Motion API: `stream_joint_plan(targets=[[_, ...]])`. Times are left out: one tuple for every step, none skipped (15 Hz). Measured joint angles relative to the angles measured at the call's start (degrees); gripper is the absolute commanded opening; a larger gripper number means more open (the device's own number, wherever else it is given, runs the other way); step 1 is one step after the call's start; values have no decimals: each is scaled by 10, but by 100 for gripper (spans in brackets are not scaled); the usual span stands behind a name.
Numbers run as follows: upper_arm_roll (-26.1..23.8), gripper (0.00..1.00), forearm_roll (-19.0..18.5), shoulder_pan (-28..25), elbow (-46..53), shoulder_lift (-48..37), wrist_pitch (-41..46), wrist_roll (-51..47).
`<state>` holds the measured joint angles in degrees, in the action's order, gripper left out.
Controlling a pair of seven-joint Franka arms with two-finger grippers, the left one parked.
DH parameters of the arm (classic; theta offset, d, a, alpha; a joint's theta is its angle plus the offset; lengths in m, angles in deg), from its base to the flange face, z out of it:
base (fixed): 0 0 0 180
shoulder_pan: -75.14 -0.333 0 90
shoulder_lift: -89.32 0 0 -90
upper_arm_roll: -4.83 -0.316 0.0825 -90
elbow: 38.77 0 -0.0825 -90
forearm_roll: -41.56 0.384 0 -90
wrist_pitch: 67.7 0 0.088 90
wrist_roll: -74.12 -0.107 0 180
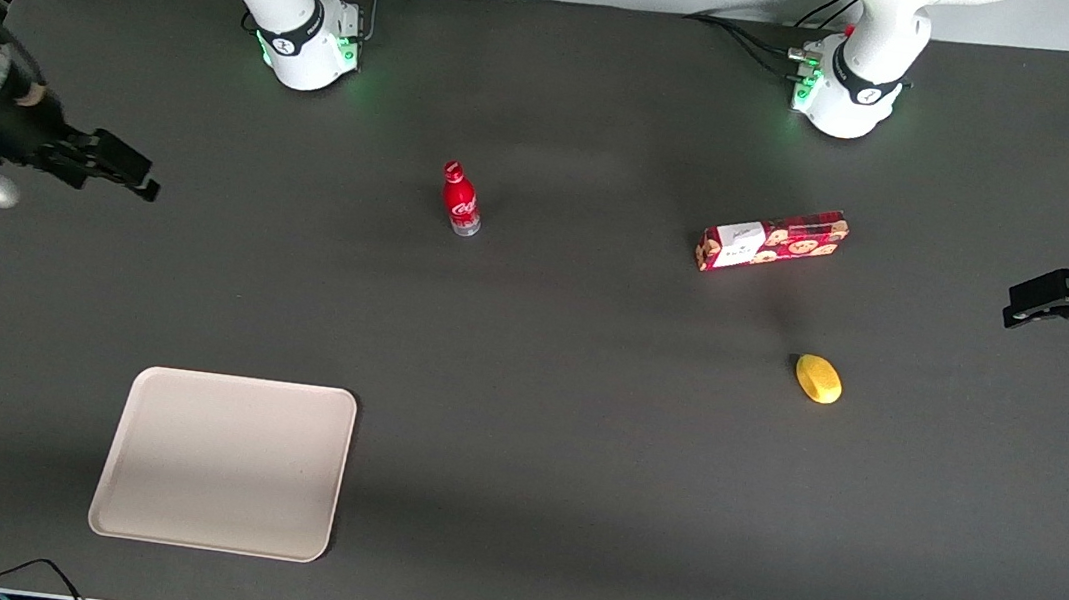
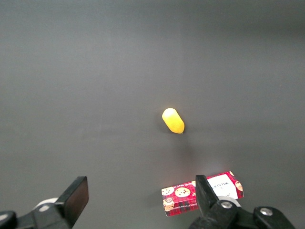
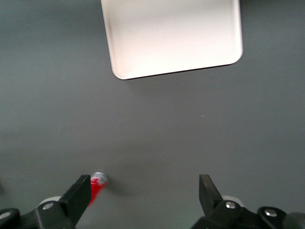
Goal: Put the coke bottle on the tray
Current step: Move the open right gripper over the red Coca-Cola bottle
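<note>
I will next use my right gripper to grab the coke bottle by its end with the cap [image 1: 454,174], and then I will set it on the tray [image 1: 224,462].
The coke bottle [image 1: 460,199] is small and red with a red cap and a clear base. It stands upright on the dark table, nearer the arm base on the left than the one on the right. The tray [image 1: 224,462] is large, flat and beige, and lies near the table's front edge, nearer the front camera than the bottle. My right gripper [image 1: 122,167] hovers open and empty at the working arm's end of the table, well away from both. In the right wrist view the gripper [image 3: 143,191] is open, with the bottle [image 3: 97,187] partly hidden by one finger and the tray [image 3: 171,36] also in view.
A long red cookie box [image 1: 772,241] lies toward the parked arm's end of the table, and a yellow lemon-like object [image 1: 818,379] sits nearer the front camera than it. Both also show in the left wrist view: the box [image 2: 183,199] and the yellow object [image 2: 173,120].
</note>
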<state>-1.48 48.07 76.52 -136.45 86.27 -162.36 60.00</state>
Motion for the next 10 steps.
stream_joint_plan(targets=[[-48, 100, 4, 26, -16, -5, -20, -31], [-104, 100, 6, 54, -35, -11, -42, -67], [-159, 100, 6, 75, -55, -16, -63, -106], [-200, 100, 6, 85, -74, -20, -84, -144], [-228, 100, 8, 86, -93, -23, -105, -175], [-251, 100, 17, 87, -115, -28, -129, -198], [-271, 100, 28, 87, -141, -35, -159, -212], [-290, 100, 40, 87, -174, -47, -189, -220], [-310, 100, 58, 87, -210, -64, -219, -221], [-331, 100, 83, 87, -246, -84, -246, -222]])
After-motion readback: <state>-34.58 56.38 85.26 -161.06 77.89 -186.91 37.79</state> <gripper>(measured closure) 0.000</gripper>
